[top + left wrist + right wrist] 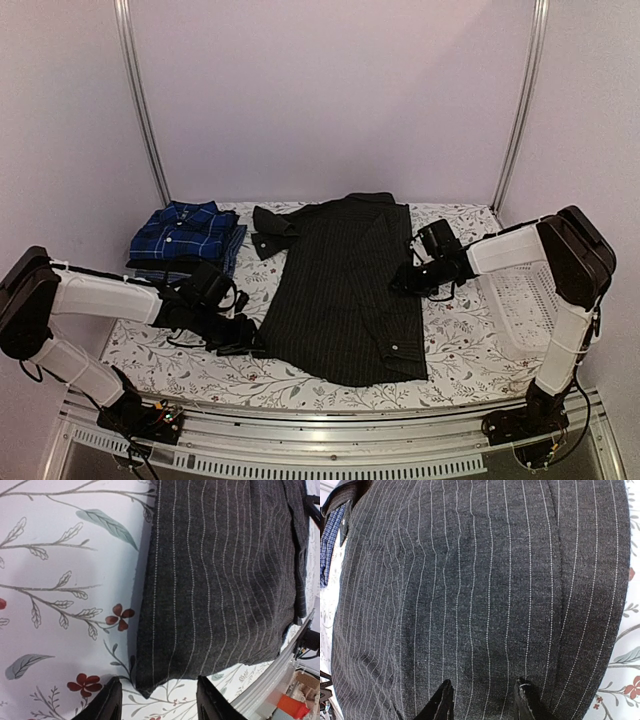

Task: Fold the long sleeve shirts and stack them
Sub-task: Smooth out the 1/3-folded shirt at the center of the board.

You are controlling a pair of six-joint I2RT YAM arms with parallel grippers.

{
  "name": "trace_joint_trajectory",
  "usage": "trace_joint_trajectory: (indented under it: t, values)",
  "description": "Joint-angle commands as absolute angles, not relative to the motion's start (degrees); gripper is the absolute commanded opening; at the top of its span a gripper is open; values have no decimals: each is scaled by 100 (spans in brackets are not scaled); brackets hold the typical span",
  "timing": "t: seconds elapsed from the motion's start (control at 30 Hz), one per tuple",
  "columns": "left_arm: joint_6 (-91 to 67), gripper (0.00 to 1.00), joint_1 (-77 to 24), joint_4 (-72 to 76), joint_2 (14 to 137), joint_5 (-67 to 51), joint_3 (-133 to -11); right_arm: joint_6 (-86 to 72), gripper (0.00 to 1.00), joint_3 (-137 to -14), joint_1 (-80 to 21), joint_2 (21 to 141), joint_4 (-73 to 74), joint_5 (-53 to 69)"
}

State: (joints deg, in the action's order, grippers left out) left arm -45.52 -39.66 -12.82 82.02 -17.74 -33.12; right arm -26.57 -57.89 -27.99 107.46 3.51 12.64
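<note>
My left gripper pinches the black pinstriped shirt's near hem corner next, on the plaid stack's side, to straighten the hem for folding.
A black pinstriped shirt lies flat in the middle of the table, collar at the back. It fills most of the right wrist view and covers about the right half of the left wrist view. A folded blue-and-navy plaid shirt lies on a dark folded shirt at the back left. My left gripper is open and empty, its fingertips on either side of the shirt's near left hem corner. My right gripper is open and empty just above the shirt's right side, fingertips over the cloth.
A white mesh basket stands at the right edge under the right arm. The floral tablecloth covers the table. The metal front rail runs along the near edge. The shirt's left sleeve lies bunched near the plaid stack.
</note>
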Motion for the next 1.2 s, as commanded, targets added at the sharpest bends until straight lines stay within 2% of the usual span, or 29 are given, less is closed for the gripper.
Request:
trace_joint_trajectory:
  t: [0.0, 0.17, 0.3, 0.5, 0.6, 0.87, 1.17]
  values:
    - [-4614, 51, -4027, -1318, 8241, -1421, -3333, -2328, 40, -5845, -2883, 10496, 863, 975]
    - [-4540, 49, -4046, -1121, 8474, -1597, -3373, -2210, 43, -5690, -3490, 9772, 1133, 608]
    - [-4404, 44, -4162, -889, 8680, -1854, -3457, -2197, 46, -5537, -4243, 9362, 1267, 274]
    - [-4349, 10, -4300, -960, 8621, -2378, -3772, -2273, 47, -5471, -5099, 9140, 1452, 94]
    - [-4370, 1, -4339, -1157, 8400, -2724, -4187, -2247, 47, -5429, -5531, 9012, 1441, 53]
    - [-4613, 0, -4377, -1396, 8569, -3249, -5431, -2309, 52, -5008, -6017, 8625, 1290, -159]
    - [-5423, 0, -4106, -552, 9251, -3670, -6130, -2420, 68, -4940, -6391, 8398, 1086, -357]
